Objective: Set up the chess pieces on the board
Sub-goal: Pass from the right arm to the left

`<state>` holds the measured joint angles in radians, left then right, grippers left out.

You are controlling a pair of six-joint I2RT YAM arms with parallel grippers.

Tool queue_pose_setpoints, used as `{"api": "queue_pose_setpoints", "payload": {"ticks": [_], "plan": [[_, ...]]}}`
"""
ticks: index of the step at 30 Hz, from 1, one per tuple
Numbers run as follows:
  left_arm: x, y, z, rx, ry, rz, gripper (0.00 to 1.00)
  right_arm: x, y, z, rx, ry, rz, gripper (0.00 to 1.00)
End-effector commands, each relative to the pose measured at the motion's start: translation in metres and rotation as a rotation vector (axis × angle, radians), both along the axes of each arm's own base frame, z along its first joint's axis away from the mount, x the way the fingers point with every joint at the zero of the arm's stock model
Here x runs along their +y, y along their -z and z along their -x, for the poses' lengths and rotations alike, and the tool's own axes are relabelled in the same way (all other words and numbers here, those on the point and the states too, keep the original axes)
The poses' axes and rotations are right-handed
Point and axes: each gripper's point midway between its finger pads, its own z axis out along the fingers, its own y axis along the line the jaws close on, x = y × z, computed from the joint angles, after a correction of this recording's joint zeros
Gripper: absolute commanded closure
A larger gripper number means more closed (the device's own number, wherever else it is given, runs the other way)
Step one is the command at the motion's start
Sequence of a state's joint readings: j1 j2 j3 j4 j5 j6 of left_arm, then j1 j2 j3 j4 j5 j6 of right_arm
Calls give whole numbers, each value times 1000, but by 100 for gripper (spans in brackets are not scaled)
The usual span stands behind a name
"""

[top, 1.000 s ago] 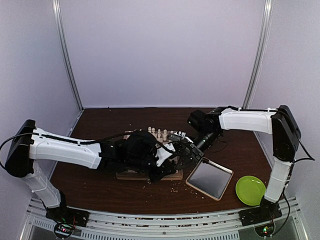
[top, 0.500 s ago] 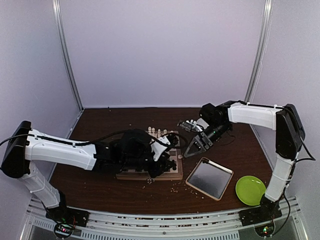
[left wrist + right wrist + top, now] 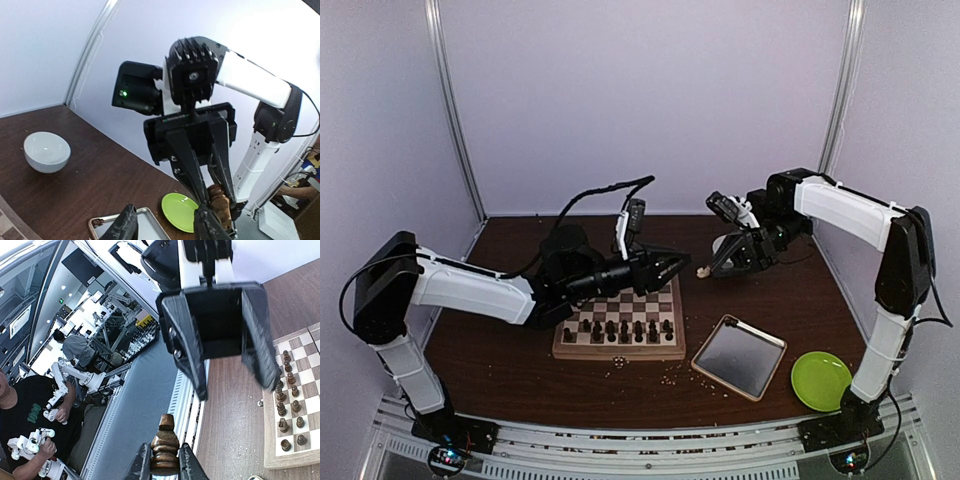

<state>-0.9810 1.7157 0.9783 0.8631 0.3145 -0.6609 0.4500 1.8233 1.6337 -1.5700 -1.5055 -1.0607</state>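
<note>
I need to grab the dark brown piece with my left gripper by its narrow top end, which sticks out of my right gripper. Its base then stays free to stand on the board [image 3: 620, 345].
The board [image 3: 620, 345] lies on the table with a row of dark chess pieces [image 3: 620, 330] along its near side; it also shows in the right wrist view [image 3: 295, 390]. My right gripper [image 3: 708, 268] hangs in the air right of the board, shut on a dark brown chess piece [image 3: 165, 445], which also shows in the left wrist view [image 3: 220, 197]. My left gripper [image 3: 680, 264] is raised over the board's far right corner, open and empty, pointing straight at the right gripper. Its jaws stand wide apart in the right wrist view [image 3: 235, 385]. Cream pieces are hidden.
A shiny metal tray [image 3: 738, 355] lies right of the board, a green plate [image 3: 820, 380] at the near right. A white bowl [image 3: 46, 151] stands on the table farther back. Pale crumbs [image 3: 670, 372] lie scattered before the board.
Both arms have lifted off the board. The left arm rose and turned to point right, uncovering the board. The right gripper moved up and back with the piece.
</note>
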Motion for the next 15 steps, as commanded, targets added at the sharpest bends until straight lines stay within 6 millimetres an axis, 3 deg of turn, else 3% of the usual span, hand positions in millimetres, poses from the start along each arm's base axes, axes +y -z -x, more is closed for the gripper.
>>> {"api": "queue_pose_setpoints", "payload": {"ticks": [1,9,15], "plan": [[-8,-39,23,-29,166,136,61,-2,-9,-9,26,26,-46,87],[-20,-39,32,-28,267,120,64,-5,-7,-26,52,61,-44,87],[-29,-25,20,37,251,71,66,-6,-11,-26,42,67,-53,87]]}}
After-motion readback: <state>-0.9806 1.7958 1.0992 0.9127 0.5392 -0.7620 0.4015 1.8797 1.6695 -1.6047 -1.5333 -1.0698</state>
